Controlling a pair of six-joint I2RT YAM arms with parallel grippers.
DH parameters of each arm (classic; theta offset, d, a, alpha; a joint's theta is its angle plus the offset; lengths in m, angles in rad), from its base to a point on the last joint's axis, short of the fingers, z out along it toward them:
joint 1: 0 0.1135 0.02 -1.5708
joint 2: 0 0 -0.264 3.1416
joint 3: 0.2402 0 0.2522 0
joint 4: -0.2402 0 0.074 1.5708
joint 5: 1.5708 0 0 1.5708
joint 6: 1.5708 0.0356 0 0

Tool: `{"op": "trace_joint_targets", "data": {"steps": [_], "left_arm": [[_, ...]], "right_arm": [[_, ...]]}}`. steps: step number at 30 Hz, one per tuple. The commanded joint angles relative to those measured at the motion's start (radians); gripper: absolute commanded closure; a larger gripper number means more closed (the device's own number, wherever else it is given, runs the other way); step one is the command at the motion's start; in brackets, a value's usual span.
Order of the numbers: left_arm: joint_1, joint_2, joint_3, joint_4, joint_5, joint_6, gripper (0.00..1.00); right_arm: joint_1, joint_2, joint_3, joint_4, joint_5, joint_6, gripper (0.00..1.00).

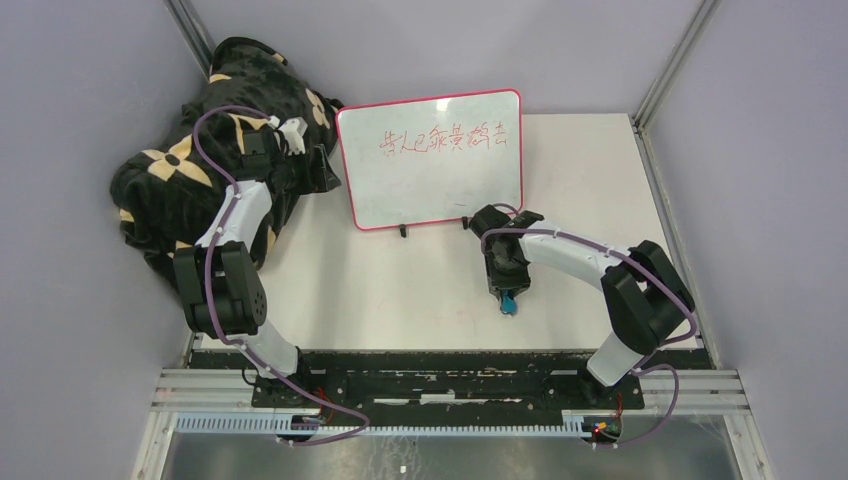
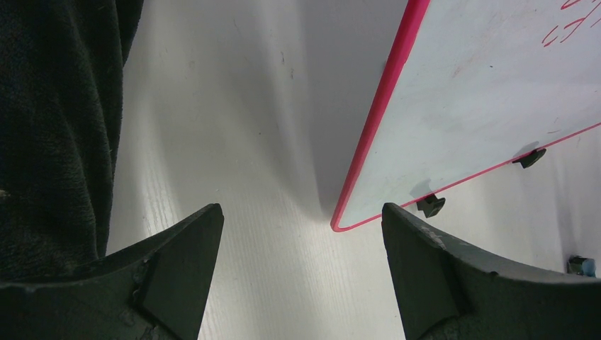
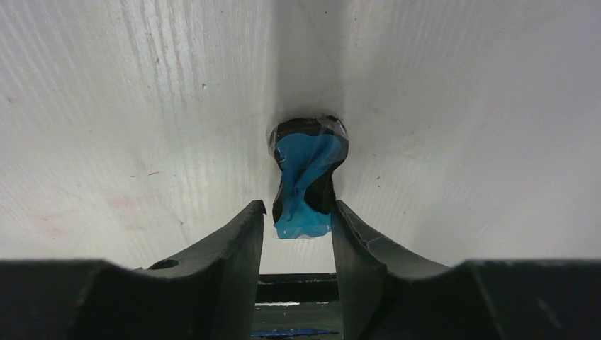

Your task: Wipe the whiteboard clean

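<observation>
The right gripper pinches the eraser across its narrow part by the eraser's near end [image 1: 508, 303] next, to erase the whiteboard [image 1: 430, 165].
The whiteboard [image 1: 430, 165] stands at the back middle of the table, red-framed, with red writing along its top. Its near left corner and two black feet [image 2: 430, 205] show in the left wrist view [image 2: 482, 106]. My left gripper [image 1: 322, 168] is open and empty beside the board's left edge, jaws wide apart [image 2: 301, 212]. My right gripper [image 1: 505, 285] points down at the table in front of the board. Its jaws [image 3: 298, 209] stand narrow around the near end of a small blue and black eraser [image 3: 308, 170], which also shows in the top view [image 1: 510, 302].
A black blanket with tan flower shapes [image 1: 190, 150] is heaped at the back left, under and beside my left arm [image 2: 57, 127]. Grey walls enclose the white table [image 1: 400, 290]. A metal rail [image 1: 450, 385] runs along the near edge.
</observation>
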Motion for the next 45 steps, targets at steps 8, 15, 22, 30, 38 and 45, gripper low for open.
{"op": "trace_joint_targets", "data": {"steps": [8,15,22,30,38,45], "left_arm": [[-0.002,-0.003,-0.007,0.023,0.0,-0.012,0.11],[-0.001,-0.002,-0.004,0.023,0.001,-0.012,0.11],[0.001,-0.003,-0.005,0.023,-0.002,-0.013,0.11],[-0.001,-0.006,-0.01,0.024,-0.004,-0.012,0.11],[0.0,0.001,0.007,0.025,0.013,-0.006,0.13],[0.001,0.023,0.074,0.013,0.064,0.048,0.13]], "right_arm": [[0.004,-0.007,-0.055,0.024,0.046,0.024,0.49],[0.001,0.013,-0.07,0.058,0.019,0.016,0.49],[0.002,0.04,-0.065,0.084,0.003,-0.006,0.52],[0.002,0.043,-0.063,0.086,0.008,-0.007,0.7],[0.002,-0.028,-0.043,0.063,0.037,-0.001,0.99],[0.002,-0.144,0.053,0.041,0.105,-0.013,0.99]]}}
